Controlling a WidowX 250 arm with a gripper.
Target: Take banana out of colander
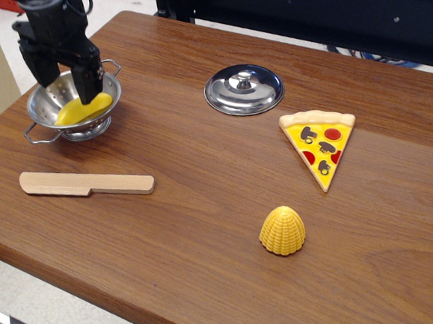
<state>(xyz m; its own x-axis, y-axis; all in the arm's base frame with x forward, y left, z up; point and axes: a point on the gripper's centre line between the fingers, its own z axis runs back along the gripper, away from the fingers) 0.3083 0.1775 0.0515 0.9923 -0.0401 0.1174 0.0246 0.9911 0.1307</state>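
The robot's gripper will next grab the yellow banana by its curved middle (pixel 83 111), and then the robot will lift the banana out of the steel colander.
The banana (pixel 82 109) is plain yellow and curved. It lies inside the shiny steel colander (pixel 76 126) at the table's far left. My black gripper (pixel 68 85) hangs directly over the colander with its jaws open. One finger sits at the left rim and the other finger (pixel 88 84) reaches down to the banana's right part. The fingers straddle the banana and are not closed on it. The banana's upper edge is partly hidden behind the gripper.
A wooden toy knife (pixel 86 183) lies in front of the colander. A flat steel lid with a knob (pixel 244 89) sits at the middle back. A pizza slice (pixel 320 143) lies to the right and a ribbed yellow corn piece (pixel 283 230) lies near the front.
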